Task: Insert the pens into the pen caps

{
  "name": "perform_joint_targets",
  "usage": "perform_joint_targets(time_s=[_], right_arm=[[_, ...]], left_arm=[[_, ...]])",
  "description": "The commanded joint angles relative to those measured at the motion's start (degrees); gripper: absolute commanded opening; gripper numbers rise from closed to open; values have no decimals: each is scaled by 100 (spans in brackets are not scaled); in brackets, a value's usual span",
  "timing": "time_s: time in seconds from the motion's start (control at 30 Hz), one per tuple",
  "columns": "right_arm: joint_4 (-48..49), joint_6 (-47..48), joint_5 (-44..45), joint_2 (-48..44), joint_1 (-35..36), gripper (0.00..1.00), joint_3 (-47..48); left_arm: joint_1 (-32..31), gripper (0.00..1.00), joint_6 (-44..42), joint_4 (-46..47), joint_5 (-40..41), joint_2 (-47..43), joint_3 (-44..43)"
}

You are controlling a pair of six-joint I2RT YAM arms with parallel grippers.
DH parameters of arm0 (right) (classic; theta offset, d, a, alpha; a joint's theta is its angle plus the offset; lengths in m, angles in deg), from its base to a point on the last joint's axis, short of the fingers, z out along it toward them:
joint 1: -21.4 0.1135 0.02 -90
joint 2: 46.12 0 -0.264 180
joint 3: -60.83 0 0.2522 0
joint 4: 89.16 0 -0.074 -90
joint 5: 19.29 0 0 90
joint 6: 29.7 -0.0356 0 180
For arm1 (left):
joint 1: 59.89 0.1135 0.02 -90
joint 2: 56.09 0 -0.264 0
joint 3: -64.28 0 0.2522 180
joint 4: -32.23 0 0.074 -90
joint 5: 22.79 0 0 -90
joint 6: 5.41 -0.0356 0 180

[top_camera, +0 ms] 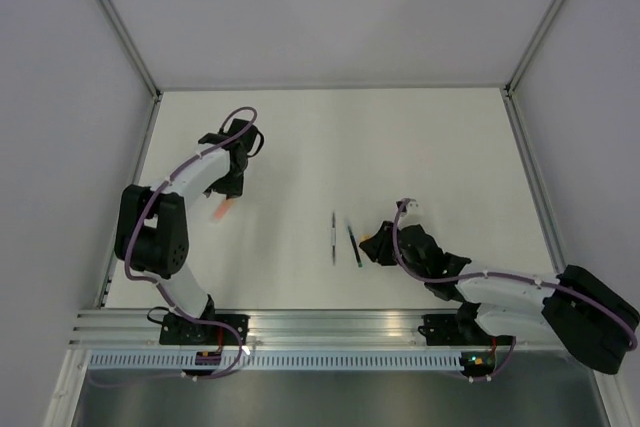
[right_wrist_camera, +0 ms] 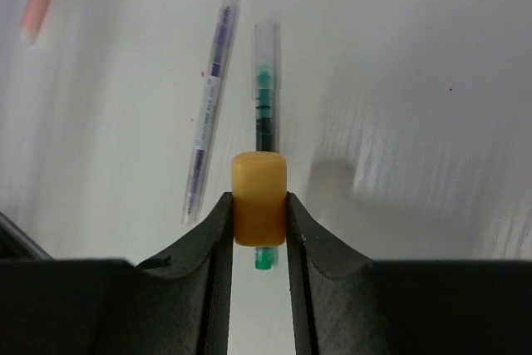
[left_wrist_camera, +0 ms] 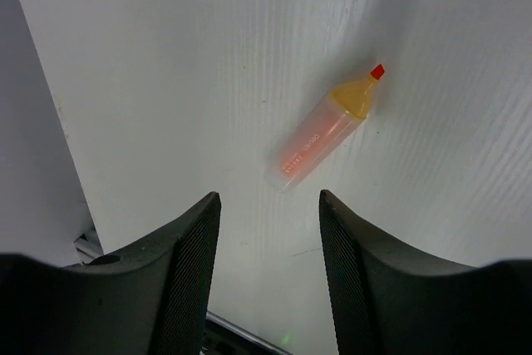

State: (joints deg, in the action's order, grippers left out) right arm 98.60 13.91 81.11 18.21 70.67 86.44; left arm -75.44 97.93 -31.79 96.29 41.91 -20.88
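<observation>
My left gripper should lower about 7 cm toward the orange-ended pen's body before closing. The body lies beyond my fingers, toward the right in the wrist view, so closing now would miss.
An orange-ended pen [left_wrist_camera: 320, 135] with a pale translucent barrel lies on the white table, just ahead of my left gripper [left_wrist_camera: 268, 199]. That gripper is open with nothing between its fingers. It hovers at the table's left [top_camera: 228, 190], and the pen [top_camera: 222, 210] lies beside it. My right gripper [right_wrist_camera: 258, 205] is shut on a stubby orange-yellow pen cap [right_wrist_camera: 258, 193]. Beneath the cap lies the dark pen with a green end [right_wrist_camera: 265, 118]. A clear purple-inked pen [right_wrist_camera: 208, 126] lies to its left. Both thin pens [top_camera: 333, 237] [top_camera: 354, 245] sit mid-table, left of my right gripper [top_camera: 370, 244].
The white table [top_camera: 440, 147] is walled at the back and on both sides. A metal rail [top_camera: 320, 327] with the arm bases runs along the near edge. The left table edge [left_wrist_camera: 83, 239] shows close to my left fingers.
</observation>
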Motion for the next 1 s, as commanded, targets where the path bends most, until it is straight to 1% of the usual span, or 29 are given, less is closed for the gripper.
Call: perform_joint_targets(time_s=[0.0,0.03,0.07,0.13,0.17,0.2,0.23,0.27,0.3,0.37,0.4,0.47,0.5,0.53,0.67,0.87,0.97], right_arm=[[-471,-239,68,-1120,29,0,-26],[-891,-230,68,-1386,21,0,9],[-1139,-195,77,-1954,29,0,88],[-1639,-90,112,-2520,29,0,211],[-2103,-37,112,-3053,21,0,334],[-2378,68,129,-3311,29,0,404],[-2615,121,164,-3540,29,0,483],[-3009,182,191,-3960,21,0,606],[-3178,218,217,-4138,29,0,659],[-3574,358,261,-4506,21,0,800],[-3654,394,270,-4596,29,0,827],[-3725,455,244,-4745,29,0,853],[-3716,482,227,-4763,29,0,853],[-3699,499,218,-4764,21,0,862],[-3523,508,60,-4702,21,0,836],[-3567,561,-37,-4798,29,0,827],[-3602,570,59,-4860,29,0,818]], left_arm=[[-1,57,-446,305,327,70,284],[-1,57,-621,341,239,166,354],[-1,58,-718,394,186,219,389],[-1,59,-981,578,125,308,494],[17,59,-1018,657,37,308,495],[87,59,-1018,754,-373,308,469],[166,59,-1009,815,-655,282,425],[245,59,-1009,842,-884,247,399],[393,59,-1018,860,-1269,246,364],[552,59,-1036,746,-1449,333,223],[684,59,-1044,676,-1414,386,162],[746,59,-1193,570,-1492,535,99],[755,60,-1272,544,-1771,589,108],[755,60,-1325,526,-1870,641,134],[755,60,-1413,491,-2055,949,170],[755,59,-1449,535,-1976,1221,187],[755,54,-1440,482,-2125,1397,266]])
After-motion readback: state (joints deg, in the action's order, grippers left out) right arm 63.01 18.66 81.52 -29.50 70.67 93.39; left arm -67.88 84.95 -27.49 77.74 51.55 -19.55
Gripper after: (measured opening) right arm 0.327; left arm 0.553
